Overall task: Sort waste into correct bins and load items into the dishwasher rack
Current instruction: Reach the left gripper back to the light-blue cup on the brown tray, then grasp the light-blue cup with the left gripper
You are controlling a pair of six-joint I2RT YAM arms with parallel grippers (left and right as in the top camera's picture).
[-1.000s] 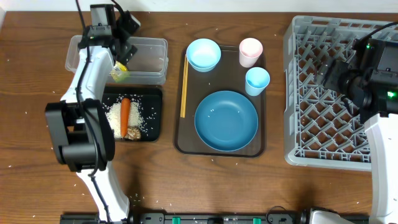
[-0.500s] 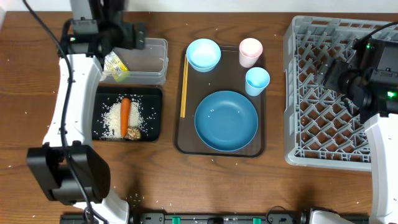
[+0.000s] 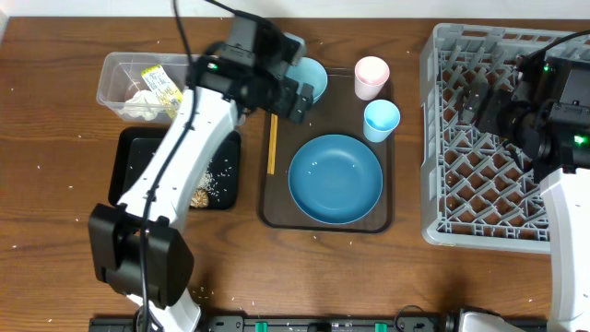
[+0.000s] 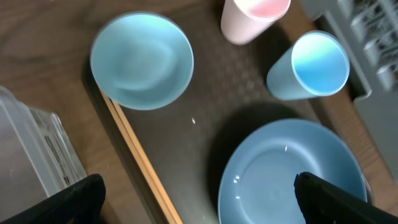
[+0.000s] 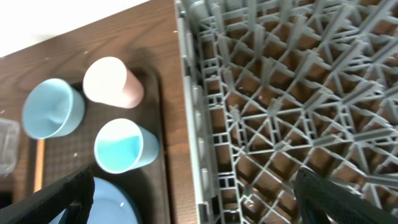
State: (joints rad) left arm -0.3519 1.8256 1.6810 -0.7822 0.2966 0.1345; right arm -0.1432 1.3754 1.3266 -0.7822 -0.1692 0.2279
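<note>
I need to reach the light-blue cup with my left gripper and grab its open rim (image 3: 382, 115) (image 4: 319, 65). This leaves the cup's base free for the handover to my right gripper.
My left gripper (image 3: 297, 100) is open and empty above the serving tray's back left, between the small light-blue bowl (image 3: 312, 76) and the chopsticks (image 3: 272, 138). In the left wrist view my fingers (image 4: 199, 205) frame the large blue dish (image 4: 292, 174), the bowl (image 4: 142, 61), pink cup (image 4: 255, 15) and light-blue cup (image 4: 311, 65). The yellow-green wrapper (image 3: 159, 81) and white tissue (image 3: 138, 103) lie in the clear tub (image 3: 115, 69). Rice (image 3: 219, 173) and a brown scrap (image 3: 198, 196) lie in the black tray (image 3: 124, 161); my arm hides the carrot stick. My right gripper (image 3: 479, 106) is open over the rack (image 3: 498, 184).
The dark brown serving tray (image 3: 277, 217) holds the blue dish (image 3: 335, 178), pink cup (image 3: 371, 76) and light-blue cup (image 3: 382, 120). Loose rice grains are scattered on the wooden table. My left arm crosses over the black tray. The rack's left wall (image 5: 186, 124) stands next to the serving tray.
My left arm has swung right from the clear tub to above the serving tray. The wrapper it held now lies in the tub. The right arm has barely moved.
</note>
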